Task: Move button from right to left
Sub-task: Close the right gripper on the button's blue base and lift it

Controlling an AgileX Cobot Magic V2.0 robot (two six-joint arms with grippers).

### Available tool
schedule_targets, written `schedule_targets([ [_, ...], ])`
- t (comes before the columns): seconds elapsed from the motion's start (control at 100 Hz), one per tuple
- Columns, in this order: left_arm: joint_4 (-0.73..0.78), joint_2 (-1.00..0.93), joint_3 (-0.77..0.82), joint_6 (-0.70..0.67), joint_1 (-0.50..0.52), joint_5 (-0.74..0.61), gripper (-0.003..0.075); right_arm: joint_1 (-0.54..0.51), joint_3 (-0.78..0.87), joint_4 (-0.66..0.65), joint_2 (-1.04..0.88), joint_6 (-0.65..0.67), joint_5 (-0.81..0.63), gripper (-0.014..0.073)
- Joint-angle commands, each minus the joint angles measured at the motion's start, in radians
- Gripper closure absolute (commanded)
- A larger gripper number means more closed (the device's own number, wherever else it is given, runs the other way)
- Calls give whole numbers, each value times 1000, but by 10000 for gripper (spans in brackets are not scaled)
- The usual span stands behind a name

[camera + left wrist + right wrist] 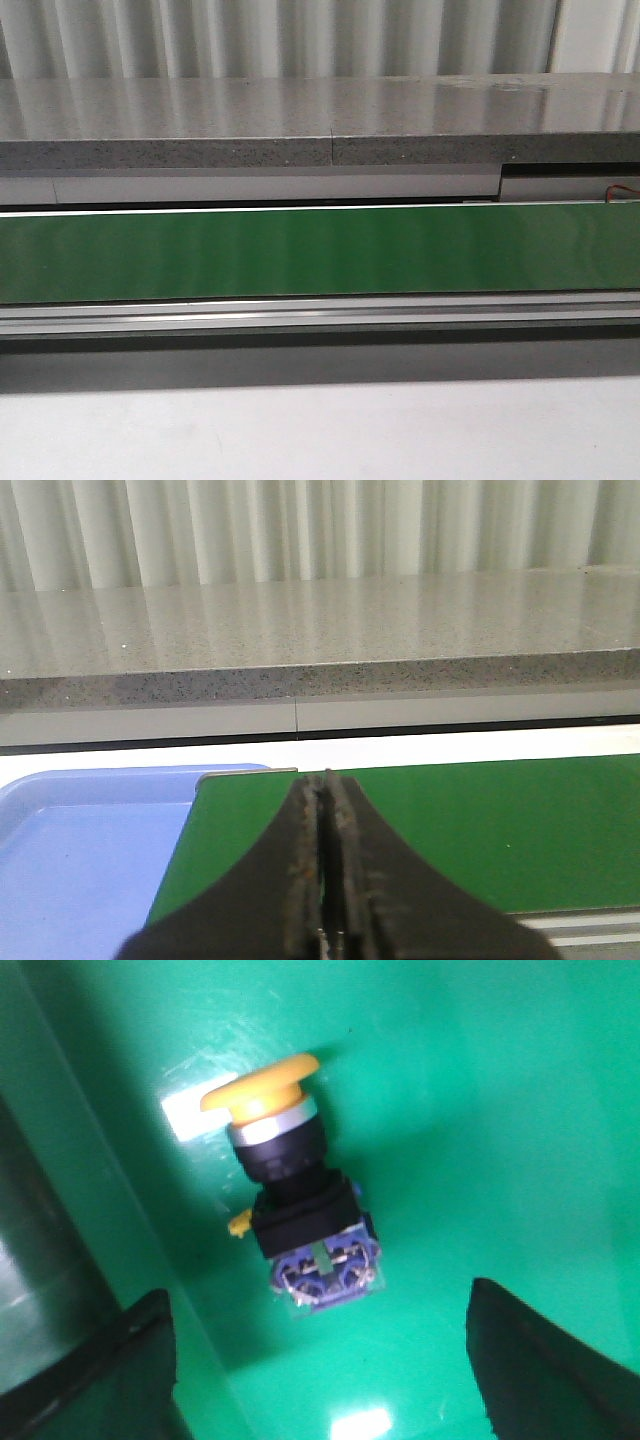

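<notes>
My right gripper should lower about 5 cm first and then close on the blue contact block [326, 1267], because its fingers are still short of the block.
The button [292, 1195] lies on its side on a glossy green floor in the right wrist view: round yellow cap, silver ring, black collar, blue-and-clear contact block with a green mark. My right gripper [320, 1380] is open, its two dark fingers wide apart, with the button just beyond the gap and not touched. My left gripper [325, 860] is shut and empty over the green conveyor belt [480, 830], next to a blue tray [80, 860]. No gripper and no button show in the front view.
The green belt [320, 250] runs across the front view between a grey stone shelf [320, 120] behind and metal rails [320, 315] in front. A green wall [70, 1160] rises beside the button.
</notes>
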Motion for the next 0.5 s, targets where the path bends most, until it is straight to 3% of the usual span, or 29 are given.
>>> schedule_targets([
  [0.0,-10,-34,40,-5,3,-71,741,-6,-36,-20,-26,-8,-5,1],
  [0.49,-10,-34,40,-5,3,-71,741,-17,-37,-53,73,-37,-16,28],
])
